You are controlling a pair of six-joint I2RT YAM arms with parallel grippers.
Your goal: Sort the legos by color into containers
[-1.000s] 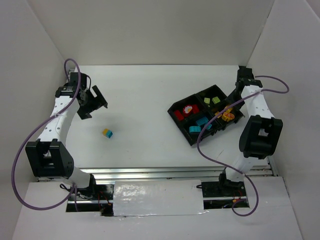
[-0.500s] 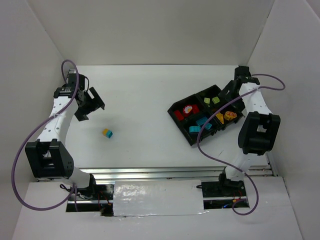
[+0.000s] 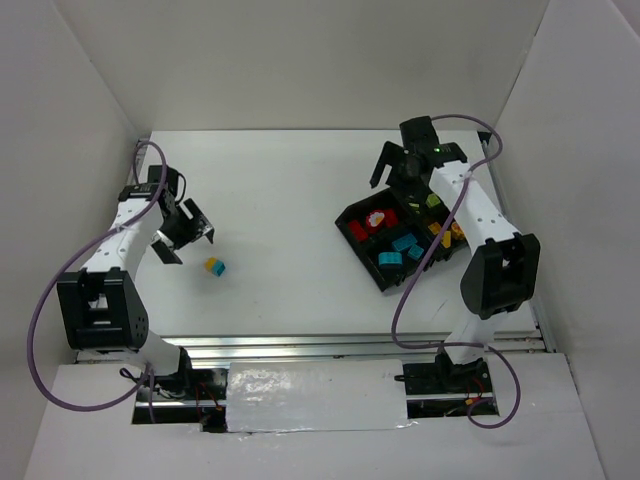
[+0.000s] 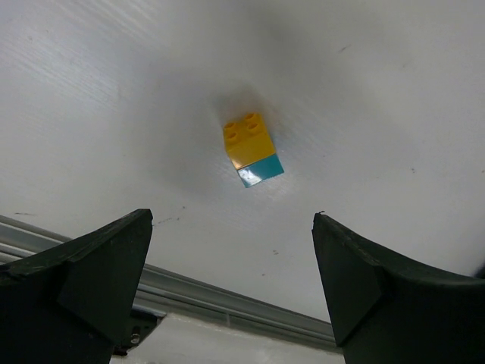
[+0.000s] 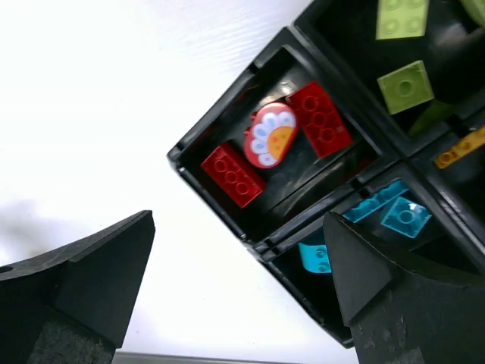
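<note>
I should next grab the yellow-and-cyan lego by its yellow half (image 3: 211, 264) (image 4: 249, 142) with my left gripper. Then the cyan half is free to be pulled off.
A yellow-and-cyan lego (image 3: 215, 266) lies alone on the white table; in the left wrist view this lego (image 4: 252, 150) sits ahead of my jaws. My left gripper (image 3: 190, 243) (image 4: 232, 214) hangs open and empty just back-left of it. The black tray (image 3: 343, 222) (image 5: 227, 94) holds the containers. One has red legos (image 5: 233, 176), one green legos (image 5: 405, 85), one cyan legos (image 5: 398, 212), and one yellow-orange pieces (image 5: 462, 148). Above the red compartment's far corner, my right gripper (image 3: 393, 183) (image 5: 239, 215) stands open with nothing in it.
A metal rail (image 3: 350, 345) (image 4: 227, 292) runs along the table's near edge. White walls close in the left, back and right sides. A purple cable (image 3: 430, 250) from the right arm drapes across the tray.
My right gripper opened over the tray's right side, leaving a yellow-orange piece there, then swung back-left over the red compartment. My left gripper came nearer to the loose brick.
</note>
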